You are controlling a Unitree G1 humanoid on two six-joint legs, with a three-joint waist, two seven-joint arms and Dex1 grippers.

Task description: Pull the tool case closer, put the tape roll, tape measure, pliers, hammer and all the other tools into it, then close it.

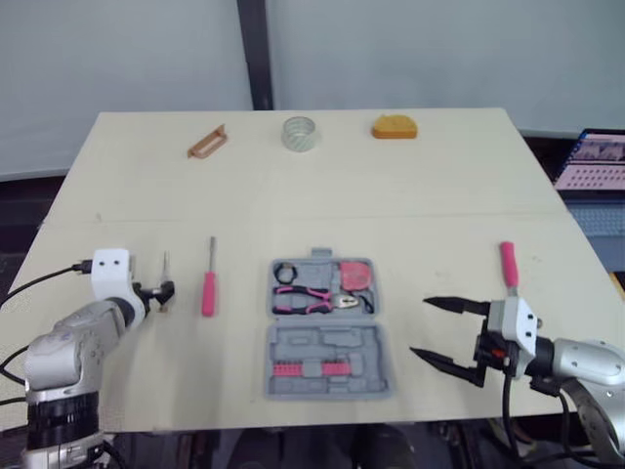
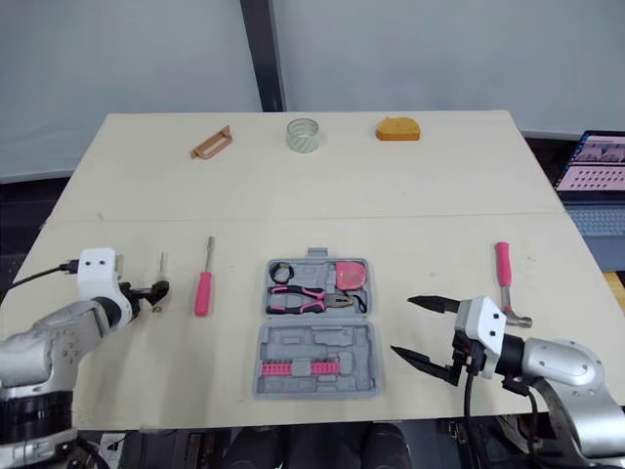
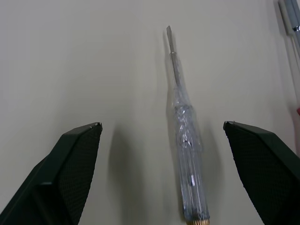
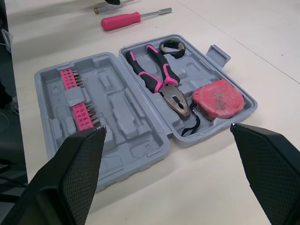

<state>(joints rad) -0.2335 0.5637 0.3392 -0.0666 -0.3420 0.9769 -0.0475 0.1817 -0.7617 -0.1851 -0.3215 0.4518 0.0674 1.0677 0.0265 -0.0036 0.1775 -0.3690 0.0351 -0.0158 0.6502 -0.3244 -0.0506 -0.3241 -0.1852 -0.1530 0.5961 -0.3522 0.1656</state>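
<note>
The screwdriver's thin metal tip (image 3: 169,33) lies bare at the end of the screwdriver's stem, so next my left gripper should grab the screwdriver by its clear handle (image 3: 189,157).
The grey tool case (image 1: 327,363) lies open in the near middle of the table. It holds pink-handled pliers (image 4: 159,79), a pink tape measure (image 4: 218,99), a small black ring (image 4: 171,48) and pink bits (image 4: 77,105). My right gripper (image 1: 420,326) is open, just right of the case and pointing at it. A pink-handled hammer (image 2: 502,264) lies behind that wrist. Left of the case is a pink screwdriver (image 1: 208,285). My left gripper (image 3: 161,125) stands open around a clear-handled screwdriver (image 3: 185,136) without touching it. A tape roll (image 1: 300,133) sits at the far edge.
An orange block (image 1: 394,127) and a brown holder (image 1: 207,143) lie at the table's far edge beside the tape roll. A laptop (image 1: 596,161) stands off the table to the right. Bare tabletop (image 1: 410,215) stretches between the case and the far items.
</note>
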